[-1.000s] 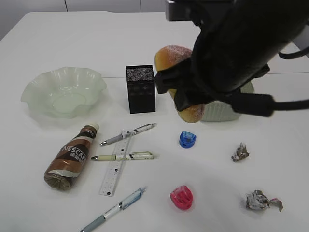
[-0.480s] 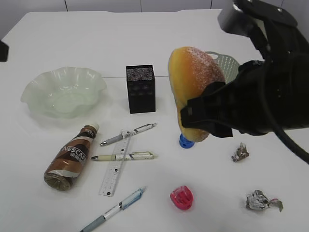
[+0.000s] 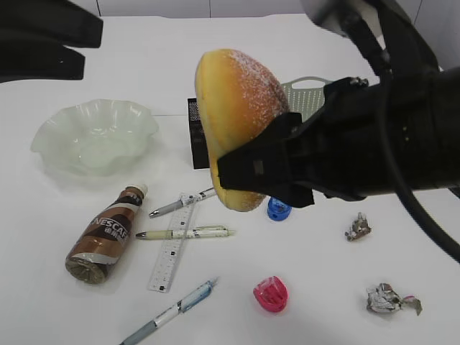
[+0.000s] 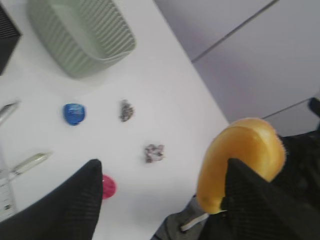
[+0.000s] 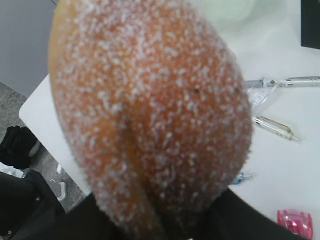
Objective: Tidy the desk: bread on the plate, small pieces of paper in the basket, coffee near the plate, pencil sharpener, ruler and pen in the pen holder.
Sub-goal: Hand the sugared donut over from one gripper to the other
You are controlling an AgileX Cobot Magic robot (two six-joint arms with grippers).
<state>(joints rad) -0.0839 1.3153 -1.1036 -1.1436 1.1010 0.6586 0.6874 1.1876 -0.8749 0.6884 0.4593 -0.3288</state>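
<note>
The bread has one side covered by my right gripper's fingers, so my left gripper will grip the bread next around its middle, from the bare side [image 3: 228, 72].
My right gripper [image 3: 253, 169] is shut on the sugar-dusted bread [image 3: 237, 100], held high above the table's middle; the bread [image 5: 150, 110] fills the right wrist view. The pale green plate [image 3: 50, 129] lies at the left. My left gripper [image 3: 90, 49] hovers open and empty at the upper left, with the bread [image 4: 245, 155] beyond its right finger. A coffee bottle [image 3: 104, 233], ruler [image 3: 172, 248] and three pens [image 3: 188, 232] lie front left. The blue sharpener [image 3: 279, 209], pink sharpener [image 3: 270, 293] and paper scraps [image 3: 388, 298] lie to the right.
The black pen holder [image 3: 195, 136] stands mid-table, half hidden behind the bread. The ribbed green basket [image 3: 309, 90] stands behind my right arm, and it shows at the top left as the basket [image 4: 85, 35] in the left wrist view. The table's edge runs close on the right.
My right gripper has carried the bread up and to the left, from beside the basket to in front of the pen holder. My left gripper has come into view at upper left.
</note>
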